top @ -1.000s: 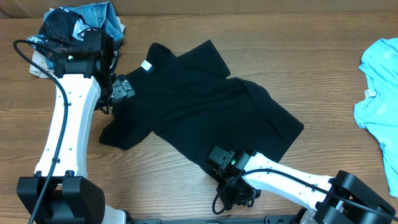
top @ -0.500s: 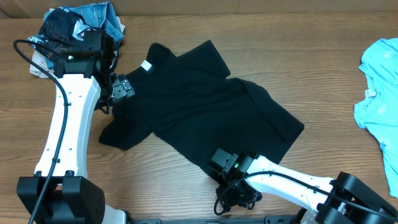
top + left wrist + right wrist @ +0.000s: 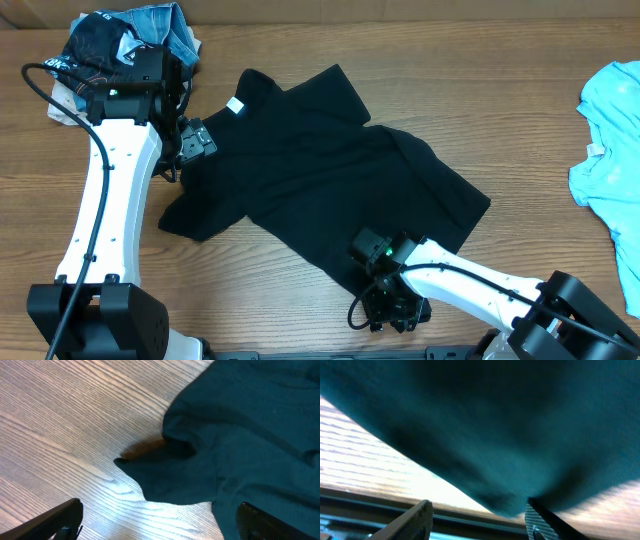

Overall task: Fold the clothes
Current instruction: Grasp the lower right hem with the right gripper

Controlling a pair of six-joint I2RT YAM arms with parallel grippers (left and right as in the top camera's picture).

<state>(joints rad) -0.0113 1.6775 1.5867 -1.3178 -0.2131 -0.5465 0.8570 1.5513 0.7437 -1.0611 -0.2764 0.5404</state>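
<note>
I will next spread the shirt for folding, so my right gripper should grab the black shirt's front hem (image 3: 503, 504). The sleeve is left for my left gripper.
The clothes' large black shirt (image 3: 320, 170) lies spread and rumpled mid-table, its white neck label (image 3: 233, 105) at the upper left. A light blue T-shirt (image 3: 610, 150) lies at the right edge. My left gripper (image 3: 182, 158) hovers by the shirt's left sleeve (image 3: 165, 470), jaws wide open over bare wood (image 3: 160, 527). My right gripper (image 3: 386, 306) is low at the shirt's front hem. A drooping fold of black fabric (image 3: 505, 500) hangs between its open fingers (image 3: 480, 522), against the right fingertip (image 3: 537, 520) and apart from the left one.
A pile of dark and denim garments (image 3: 130, 40) sits at the back left behind my left arm. The table's front edge and a metal rail (image 3: 470, 522) lie right below my right gripper.
My right arm has shifted a little to the right along the shirt's front hem, and its jaws have widened then narrowed slightly. The left arm has not moved.
</note>
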